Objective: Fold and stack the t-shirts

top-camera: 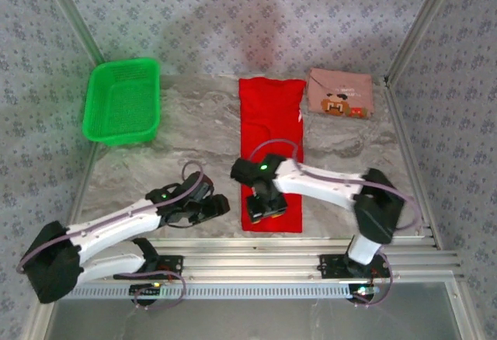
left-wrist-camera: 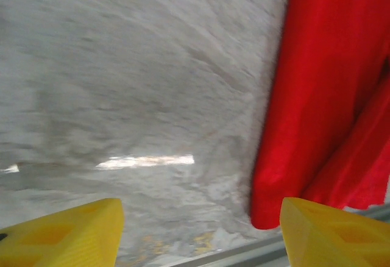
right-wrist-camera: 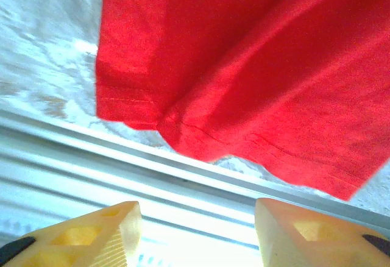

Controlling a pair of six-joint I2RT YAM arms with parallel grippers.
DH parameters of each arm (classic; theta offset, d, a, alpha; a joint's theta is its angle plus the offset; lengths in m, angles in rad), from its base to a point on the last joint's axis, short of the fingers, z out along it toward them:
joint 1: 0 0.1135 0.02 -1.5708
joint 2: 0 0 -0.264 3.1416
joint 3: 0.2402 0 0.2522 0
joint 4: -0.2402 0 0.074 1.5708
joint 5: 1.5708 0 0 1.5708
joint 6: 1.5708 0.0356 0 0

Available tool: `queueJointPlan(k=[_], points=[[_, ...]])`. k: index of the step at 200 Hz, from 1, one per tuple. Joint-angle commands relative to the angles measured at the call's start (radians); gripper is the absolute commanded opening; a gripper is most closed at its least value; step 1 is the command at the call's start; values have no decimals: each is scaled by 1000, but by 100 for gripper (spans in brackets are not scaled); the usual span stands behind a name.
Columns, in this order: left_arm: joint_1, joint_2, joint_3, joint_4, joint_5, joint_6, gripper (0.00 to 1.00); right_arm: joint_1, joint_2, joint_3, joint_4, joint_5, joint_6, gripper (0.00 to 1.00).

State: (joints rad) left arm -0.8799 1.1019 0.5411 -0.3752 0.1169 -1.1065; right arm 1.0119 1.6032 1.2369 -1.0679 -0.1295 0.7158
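Note:
The robot's right gripper will next grab the red t-shirt's outer hem corner (top-camera: 299, 230) (right-wrist-camera: 345, 189), which leaves the opposite corner for the left gripper, so the t-shirt can be folded.
The red t-shirt (top-camera: 272, 134) lies as a long narrow strip down the middle of the table, its hem near the front edge. The pink t-shirt (top-camera: 339, 93) sits folded at the back right, print up. My right gripper (top-camera: 262, 206) hovers over the red shirt's near end. In the right wrist view it (right-wrist-camera: 195, 230) is open, nothing between its fingers, with the red hem (right-wrist-camera: 244, 96) just beyond. My left gripper (top-camera: 219, 206) is just left of that strip. It (left-wrist-camera: 201, 233) is open over bare table, with the red t-shirt's edge (left-wrist-camera: 323, 108) beside its right finger (left-wrist-camera: 335, 233).
A green mesh basket (top-camera: 123, 99) stands at the back left. A metal rail (top-camera: 295, 247) runs along the table's front edge, close to the red hem. Bare marble tabletop (top-camera: 178, 134) lies between basket and red shirt.

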Motion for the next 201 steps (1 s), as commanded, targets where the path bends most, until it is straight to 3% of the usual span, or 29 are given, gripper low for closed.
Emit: queueJointPlan(k=[1, 49, 77, 143, 201], points=[[-35, 98, 63, 162, 104, 15, 69, -89, -142, -144, -24, -43, 55, 56], [-72, 298, 136, 271, 198, 0, 66, -382, -358, -528, 203, -239, 73, 54], [-77, 362, 154, 250, 209, -12, 61, -476, -402, -675, 389, -350, 104, 53], [-95, 406, 156, 206, 177, -41, 56, -490, -359, -735, 562, -387, 131, 49], [-114, 470, 154, 241, 163, -70, 45, -492, -300, -723, 495, -355, 104, 46]])
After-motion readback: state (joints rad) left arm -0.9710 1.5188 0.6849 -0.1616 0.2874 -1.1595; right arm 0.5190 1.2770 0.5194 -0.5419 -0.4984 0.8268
